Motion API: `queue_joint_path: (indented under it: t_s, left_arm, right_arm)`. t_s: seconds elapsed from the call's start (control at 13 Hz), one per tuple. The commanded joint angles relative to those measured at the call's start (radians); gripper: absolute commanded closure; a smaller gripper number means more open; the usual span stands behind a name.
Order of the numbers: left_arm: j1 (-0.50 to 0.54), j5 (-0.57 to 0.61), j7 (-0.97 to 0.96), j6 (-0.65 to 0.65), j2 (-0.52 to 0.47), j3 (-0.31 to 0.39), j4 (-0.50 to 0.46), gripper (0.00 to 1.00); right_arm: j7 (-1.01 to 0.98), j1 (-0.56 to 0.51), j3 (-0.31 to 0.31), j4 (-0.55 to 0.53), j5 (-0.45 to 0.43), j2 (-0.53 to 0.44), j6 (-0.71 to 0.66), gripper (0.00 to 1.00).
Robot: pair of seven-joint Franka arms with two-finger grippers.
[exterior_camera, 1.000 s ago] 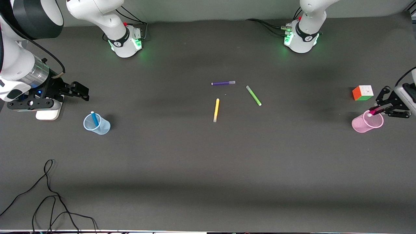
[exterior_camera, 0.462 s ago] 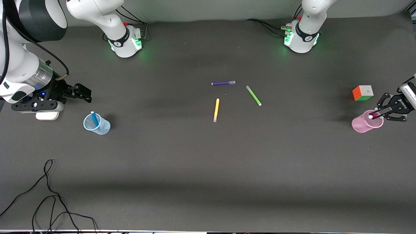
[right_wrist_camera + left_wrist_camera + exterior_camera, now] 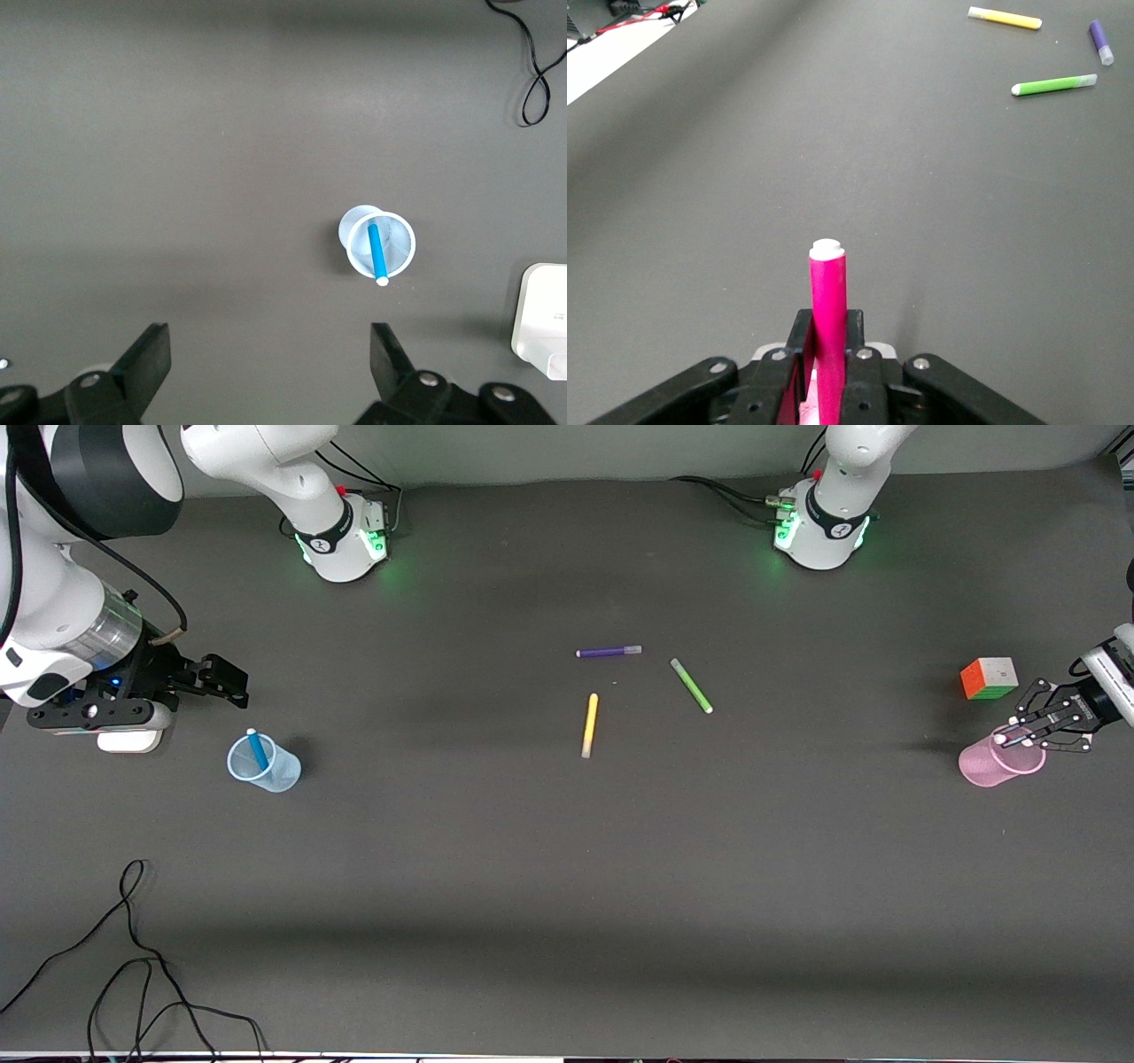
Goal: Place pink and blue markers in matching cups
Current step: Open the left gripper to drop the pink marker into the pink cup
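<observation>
The pink marker stands upright inside the rim of the pink cup [image 3: 990,765], so it is time for my left gripper to open now.
The pink cup [image 3: 990,765] stands near the left arm's end of the table. My left gripper [image 3: 1028,731] hovers over its rim, shut on the pink marker [image 3: 1004,737], pale cap end up. In the left wrist view my left gripper [image 3: 828,332] clamps the pink marker [image 3: 827,283] upright; its lower end is hidden. The blue cup [image 3: 266,763] stands near the right arm's end with the blue marker [image 3: 257,748] leaning inside. My right gripper [image 3: 221,677] is open and empty above the table beside that cup. The right wrist view shows my right gripper [image 3: 270,354], the blue cup [image 3: 379,243] and the blue marker [image 3: 377,253].
A purple marker [image 3: 608,652], a green marker [image 3: 691,685] and a yellow marker [image 3: 589,725] lie mid-table. A colour cube [image 3: 989,678] sits beside the pink cup, farther from the camera. A white block [image 3: 131,737] lies under the right wrist. A black cable [image 3: 133,957] lies near the front edge.
My left gripper has shifted a little over the pink cup, with the pink marker now more upright over its rim. My right gripper has barely moved.
</observation>
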Motion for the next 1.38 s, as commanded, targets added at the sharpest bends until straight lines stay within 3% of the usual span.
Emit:
queue_joint_path:
  t_s: [0.0, 0.08, 0.15, 0.62, 0.92, 1.08, 1.31]
  left_arm:
    - [0.019, -0.033, 0.035, -0.056, 0.045, -0.014, 0.042, 0.81]
    - [0.019, -0.035, 0.035, -0.065, 0.059, -0.014, 0.048, 0.32]
    - [0.021, -0.035, 0.035, -0.068, 0.062, -0.014, 0.049, 0.01]
    - [0.013, -0.039, 0.012, -0.08, 0.049, -0.015, 0.091, 0.0]
    - [-0.052, 0.027, -0.288, -0.078, -0.1, -0.017, 0.106, 0.0]
    - [-0.108, 0.121, -0.53, -0.071, -0.212, -0.018, 0.106, 0.0]
    - [-0.239, 0.292, -0.961, -0.079, -0.373, -0.02, 0.108, 0.0]
  right_arm:
    - [-0.011, 0.004, -0.002, -0.004, 0.003, -0.014, 0.008, 0.0]
    - [-0.011, 0.004, -0.002, -0.003, 0.013, -0.019, 0.01, 0.0]
    - [-0.011, 0.002, -0.004, 0.002, 0.027, -0.022, 0.011, 0.0]
    - [-0.045, 0.002, -0.018, 0.031, 0.046, -0.046, -0.038, 0.0]
    - [-0.048, 0.002, -0.018, 0.04, 0.046, -0.072, -0.081, 0.0]
    - [-0.048, -0.02, -0.002, 0.043, 0.046, -0.077, -0.082, 0.0]
    - [-0.049, -0.183, 0.154, 0.037, 0.047, -0.095, -0.092, 0.0]
